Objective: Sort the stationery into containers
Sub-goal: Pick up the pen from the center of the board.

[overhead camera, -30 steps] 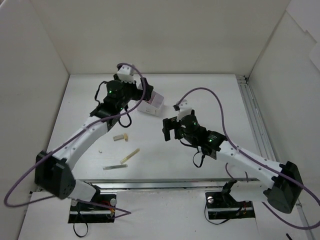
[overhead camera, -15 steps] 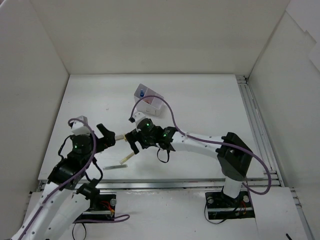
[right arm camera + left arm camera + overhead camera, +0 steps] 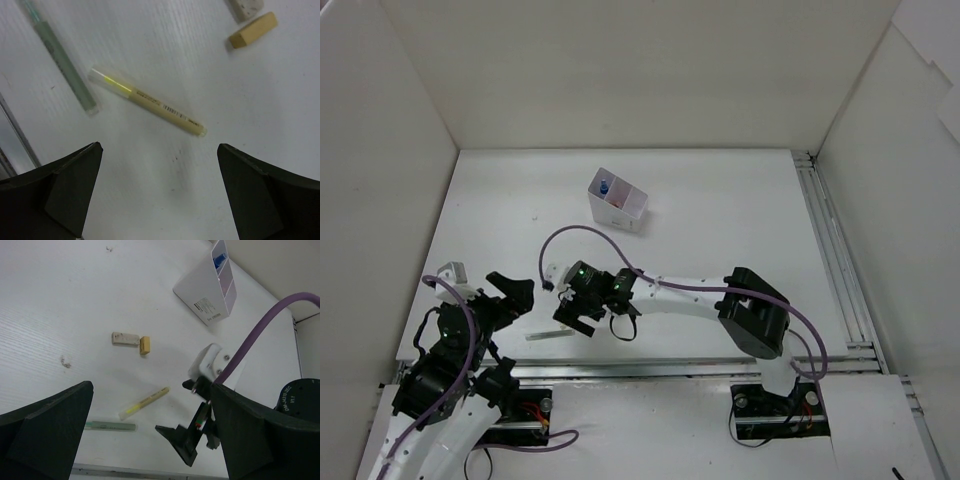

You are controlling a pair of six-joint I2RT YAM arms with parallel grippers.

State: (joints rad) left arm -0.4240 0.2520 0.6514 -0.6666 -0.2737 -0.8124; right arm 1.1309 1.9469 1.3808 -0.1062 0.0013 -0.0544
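The pen's end opposite the clear cap should stay free for my left gripper. My right gripper needs to grab the yellow-green pen across its printed body [image 3: 158, 107] next.
The translucent white container [image 3: 617, 200] stands at the table's far middle, with a blue-labelled tube [image 3: 605, 186] in one compartment; it also shows in the left wrist view [image 3: 210, 290]. A yellow-green pen [image 3: 147, 102] lies just ahead of my open, empty right gripper [image 3: 160, 200]. A grey-green pen [image 3: 62, 60] lies beside it, and a tan block [image 3: 252, 30] and a white eraser [image 3: 245, 5] lie farther off. My right gripper [image 3: 572, 315] hovers low over the pens. My left gripper [image 3: 510, 290] is open and empty, pulled back at the near left [image 3: 150, 440].
The left wrist view shows the yellow-green pen [image 3: 144, 403], grey-green pen [image 3: 111, 426], tan block [image 3: 145, 345] and white eraser [image 3: 125, 338]. A metal rail [image 3: 670, 368] runs along the near edge. White walls enclose the table.
My left arm has drawn back from the container to the near left. My right arm has swung left and down over the pens near the front edge.
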